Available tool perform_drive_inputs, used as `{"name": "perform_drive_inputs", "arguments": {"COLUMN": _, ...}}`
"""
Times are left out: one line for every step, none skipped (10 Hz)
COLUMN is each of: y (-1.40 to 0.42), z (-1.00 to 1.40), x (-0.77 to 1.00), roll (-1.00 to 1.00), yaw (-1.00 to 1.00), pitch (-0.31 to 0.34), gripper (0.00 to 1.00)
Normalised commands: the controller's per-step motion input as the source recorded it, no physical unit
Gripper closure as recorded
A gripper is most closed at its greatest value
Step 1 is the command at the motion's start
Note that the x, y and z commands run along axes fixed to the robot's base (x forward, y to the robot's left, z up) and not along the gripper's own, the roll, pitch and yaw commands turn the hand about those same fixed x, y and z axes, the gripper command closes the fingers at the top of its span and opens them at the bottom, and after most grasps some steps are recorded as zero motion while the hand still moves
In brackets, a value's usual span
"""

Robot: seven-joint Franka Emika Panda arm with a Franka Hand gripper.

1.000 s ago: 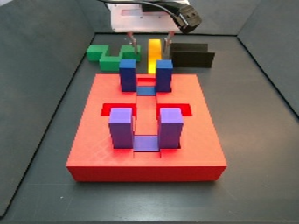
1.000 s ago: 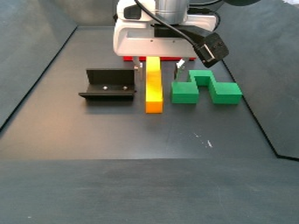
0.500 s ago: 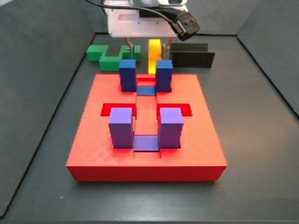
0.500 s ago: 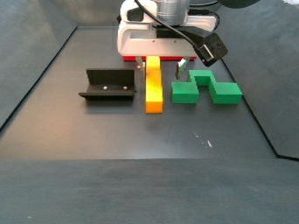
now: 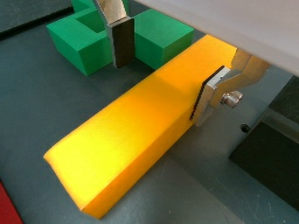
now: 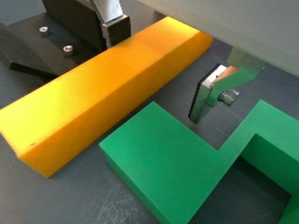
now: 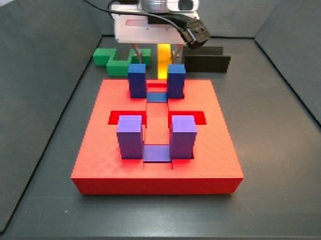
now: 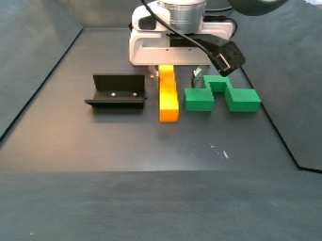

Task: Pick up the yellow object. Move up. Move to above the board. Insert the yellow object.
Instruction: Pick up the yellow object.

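Next, my gripper takes hold of the yellow bar across its narrow width [image 7: 163, 58], to lift the bar for insertion into the board [image 7: 157, 141].
The yellow object [image 8: 168, 94] lies flat on the dark floor between the black fixture and the green zigzag block; it also shows in both wrist views [image 5: 140, 131] [image 6: 105, 87]. My gripper [image 8: 168, 70] is low over its far end, open, with one finger on each side of the bar [image 5: 166, 68] [image 6: 162, 61]. One pad [image 5: 211, 92] stands at the bar's edge; the other finger [image 5: 119, 42] is a little apart from it. The board [image 7: 157, 141], a red slab with blue and purple posts, lies in front; behind it show the bar [image 7: 164, 58] and gripper [image 7: 164, 49].
The green zigzag block [image 8: 220, 95] lies close beside the bar [image 6: 187, 166] [image 5: 105, 39]. The black fixture [image 8: 116, 92] stands on the bar's other side [image 6: 47, 44]. Dark walls enclose the floor.
My gripper has come down over the far end of the yellow bar, jaws still open. The bar has shifted slightly toward the green block; the other pieces have not moved.
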Motion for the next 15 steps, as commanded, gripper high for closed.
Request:
{"name": "perform_drive_inputs", "arguments": {"y": 0.11, "z": 0.0, "x": 0.0, "roll": 0.0, "yaw": -0.01, "pitch": 0.0, "gripper": 0.0}}
{"name": "perform_drive_inputs", "arguments": {"y": 0.03, "z": -0.01, "x": 0.0, "roll": 0.0, "yaw": 0.0, "pitch": 0.0, "gripper": 0.0}}
{"name": "perform_drive_inputs", "arguments": {"y": 0.0, "z": -0.01, "x": 0.0, "roll": 0.0, "yaw": 0.0, "pitch": 0.0, "gripper": 0.0}}
{"name": "perform_drive_inputs", "arguments": {"y": -0.06, "z": -0.01, "x": 0.0, "roll": 0.0, "yaw": 0.0, "pitch": -0.016, "gripper": 0.0}}
{"name": "perform_drive_inputs", "arguments": {"y": -0.04, "z": -0.05, "x": 0.0, "roll": 0.0, "yaw": 0.0, "pitch": 0.0, "gripper": 0.0}}
{"name": "perform_drive_inputs", "arguments": {"y": 0.0, "z": -0.09, "x": 0.0, "roll": 0.03, "yaw": 0.1, "pitch": 0.0, "gripper": 0.0}}
{"name": "perform_drive_inputs", "arguments": {"y": 0.0, "z": -0.05, "x": 0.0, "roll": 0.01, "yaw": 0.11, "pitch": 0.0, "gripper": 0.0}}
{"name": "perform_drive_inputs", "arguments": {"y": 0.0, "z": 0.0, "x": 0.0, "roll": 0.0, "yaw": 0.02, "pitch": 0.0, "gripper": 0.0}}
{"name": "perform_drive_inputs", "arguments": {"y": 0.0, "z": 0.0, "x": 0.0, "roll": 0.0, "yaw": 0.0, "pitch": 0.0, "gripper": 0.0}}
{"name": "perform_drive_inputs", "arguments": {"y": 0.0, "z": 0.0, "x": 0.0, "roll": 0.0, "yaw": 0.0, "pitch": 0.0, "gripper": 1.0}}
{"name": "perform_drive_inputs", "arguments": {"y": 0.0, "z": 0.0, "x": 0.0, "roll": 0.0, "yaw": 0.0, "pitch": 0.0, "gripper": 1.0}}
{"name": "perform_drive_inputs", "arguments": {"y": 0.0, "z": 0.0, "x": 0.0, "roll": 0.0, "yaw": 0.0, "pitch": 0.0, "gripper": 1.0}}
{"name": "perform_drive_inputs", "arguments": {"y": 0.0, "z": 0.0, "x": 0.0, "roll": 0.0, "yaw": 0.0, "pitch": 0.0, "gripper": 1.0}}
{"name": "perform_drive_inputs", "arguments": {"y": 0.0, "z": 0.0, "x": 0.0, "roll": 0.0, "yaw": 0.0, "pitch": 0.0, "gripper": 1.0}}
{"name": "perform_drive_inputs", "arguments": {"y": 0.0, "z": 0.0, "x": 0.0, "roll": 0.0, "yaw": 0.0, "pitch": 0.0, "gripper": 1.0}}
